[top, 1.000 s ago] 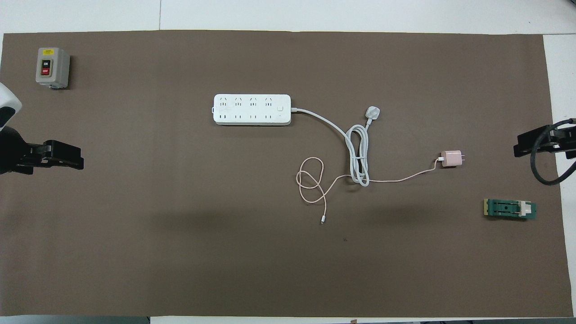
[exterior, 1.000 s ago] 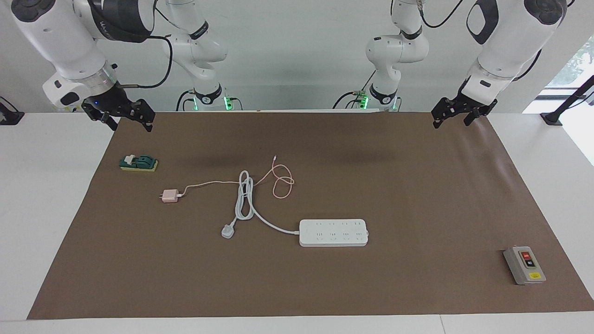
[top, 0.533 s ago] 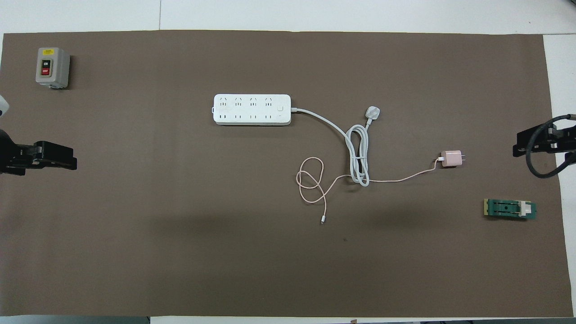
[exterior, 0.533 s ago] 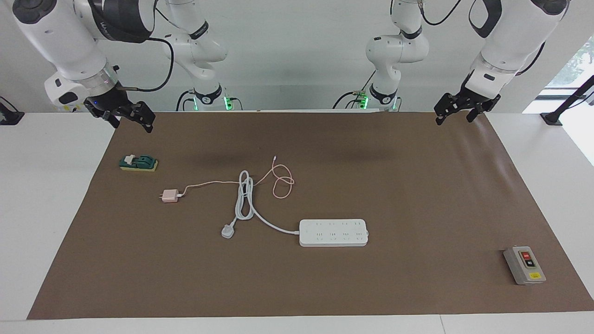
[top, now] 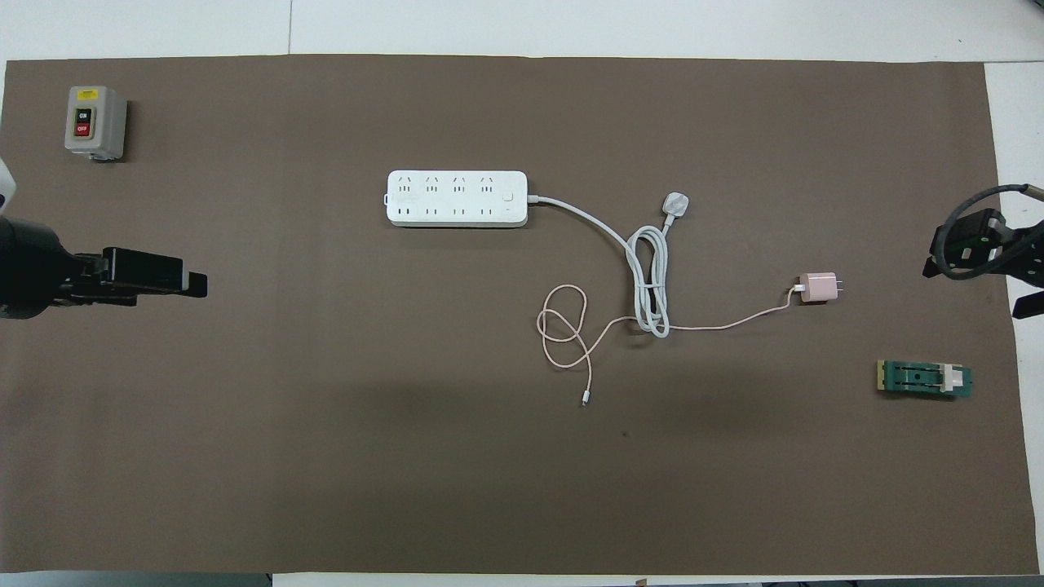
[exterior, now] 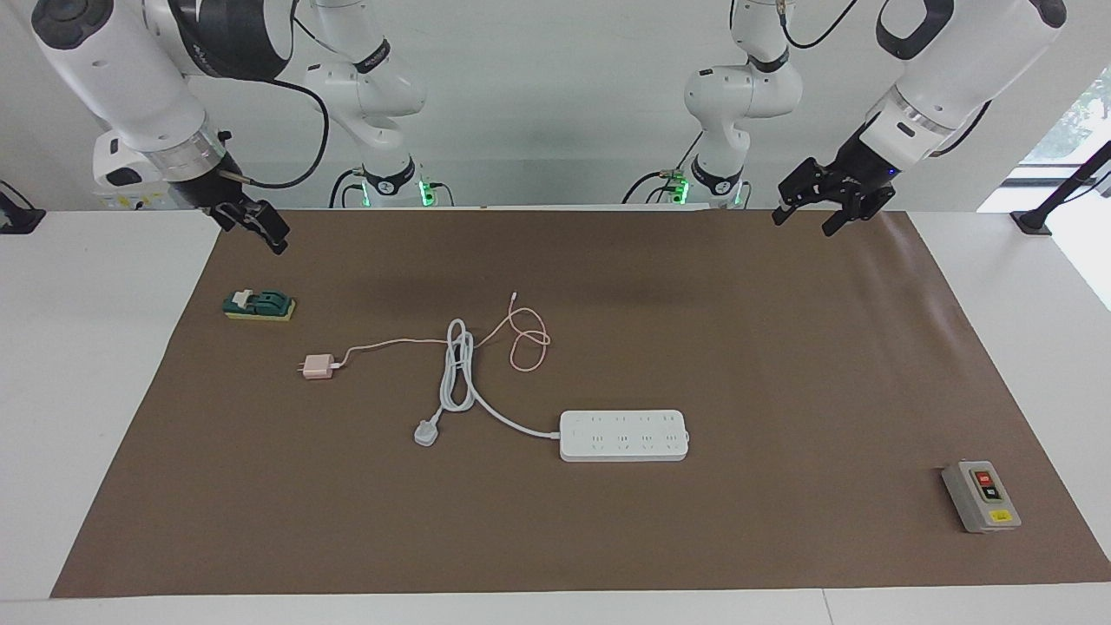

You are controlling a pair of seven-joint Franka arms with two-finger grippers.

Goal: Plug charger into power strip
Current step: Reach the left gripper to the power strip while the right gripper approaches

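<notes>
My right gripper should next grab the charger (exterior: 318, 366) by its long flat sides, because metal prongs stick out of one end of the charger and the cable comes out of the other end.
The pale pink charger (exterior: 318, 366) (top: 818, 288) lies on the brown mat toward the right arm's end. Its thin pink cable (exterior: 526, 340) crosses the coiled white cord. The white power strip (exterior: 624, 435) (top: 456, 198) lies mid-table, farther from the robots than the charger, sockets up. My right gripper (exterior: 276, 241) hangs open and empty over the mat's corner, beside the green block. My left gripper (exterior: 803, 222) (top: 192, 284) is open and empty, in the air over the mat at the left arm's end.
The strip's thick white cord ends in a three-pin plug (exterior: 426, 431) between charger and strip. A green and yellow block (exterior: 259, 305) sits near the right gripper. A grey box with red and black buttons (exterior: 982, 496) stands at the left arm's end, farthest from the robots.
My left gripper has swung in over the mat toward the table's middle. My right gripper has turned on its wrist, staying over the same corner. Charger and strip have not moved.
</notes>
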